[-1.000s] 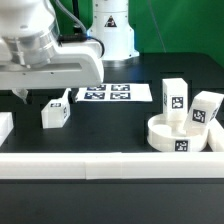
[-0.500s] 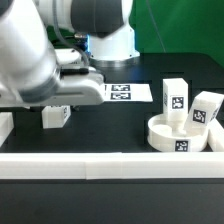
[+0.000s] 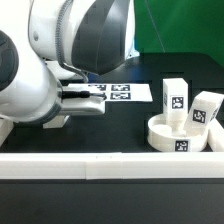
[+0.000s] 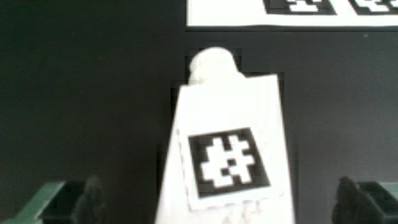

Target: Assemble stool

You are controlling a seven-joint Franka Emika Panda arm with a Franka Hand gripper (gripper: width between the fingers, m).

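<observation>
My gripper's fingers are on either side of the tagged white leg [image 4: 226, 185], so I need to close my gripper on it now.
In the wrist view a white blocky stool leg [image 4: 222, 140] lies on the black table, with a black-and-white tag on its upper face. My gripper [image 4: 217, 205] is open. Its dark fingers [image 4: 63, 200] stand wide on either side of the leg's near end and do not touch it. In the exterior view my arm [image 3: 60, 60] hides this leg. The round white seat [image 3: 180, 135] sits at the exterior view's right, with two upright legs [image 3: 175, 98] [image 3: 205, 110] at it.
The marker board [image 3: 120, 92] lies behind the arm and shows in the wrist view [image 4: 294, 10] beyond the leg's tip. A long white rail [image 3: 110, 165] runs along the front edge. Another white rail piece [image 3: 5, 128] is at the exterior view's left.
My arm has swung down over the lone leg at the exterior view's left. It now fills more of the view and covers that leg. The seat and the two legs have not moved.
</observation>
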